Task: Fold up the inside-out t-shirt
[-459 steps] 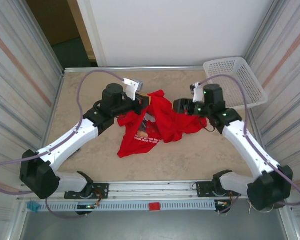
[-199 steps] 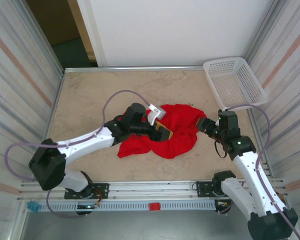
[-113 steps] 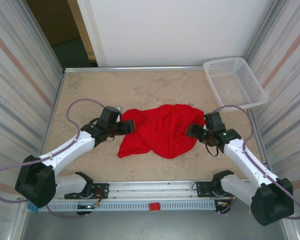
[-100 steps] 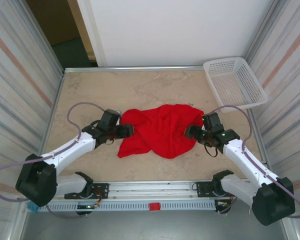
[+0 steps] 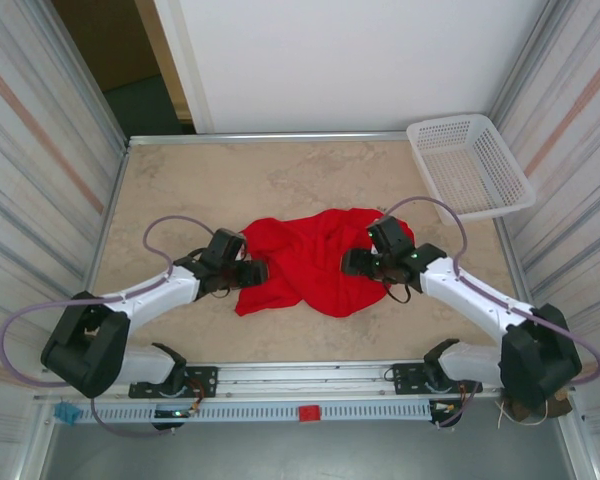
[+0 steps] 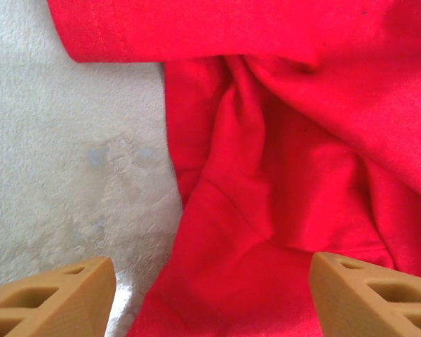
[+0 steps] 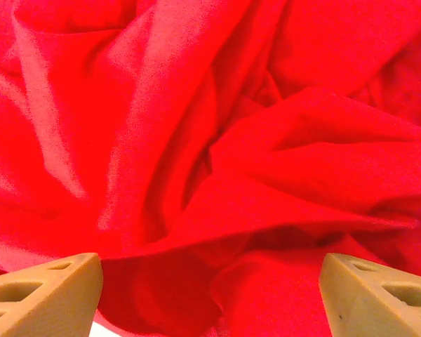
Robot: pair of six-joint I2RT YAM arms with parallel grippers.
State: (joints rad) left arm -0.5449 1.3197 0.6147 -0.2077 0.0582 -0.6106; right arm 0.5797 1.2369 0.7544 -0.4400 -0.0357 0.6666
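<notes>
The t-shirt (image 5: 310, 258) needs to be spread for folding, so my left gripper should next grab it by the heap's outer edge (image 5: 253, 277), opposite my right gripper.
The inside-out t-shirt (image 5: 310, 258) lies crumpled in a red heap at the middle of the table, no print showing. My left gripper (image 5: 259, 271) is low at the heap's left edge, open, with red cloth (image 6: 281, 140) and bare table (image 6: 70, 161) between its tan fingers (image 6: 56, 298). The left gripper (image 6: 210, 309) holds nothing. My right gripper (image 5: 348, 262) reaches over the heap's right side, also open. In the right wrist view the folds of the shirt (image 7: 217, 140) lie loose under the right gripper (image 7: 210, 302), whose fingers (image 7: 379, 291) stand wide apart.
A white mesh basket (image 5: 470, 165) stands at the back right corner. Corrugated walls close in both sides, and a metal rail (image 5: 300, 375) runs along the near edge. Bare tabletop (image 5: 210, 180) surrounds the heap.
The shirt, held up between both grippers earlier, now lies dropped in a heap. Over the last half second the right gripper moved left over the cloth, and the left crept right to its edge.
</notes>
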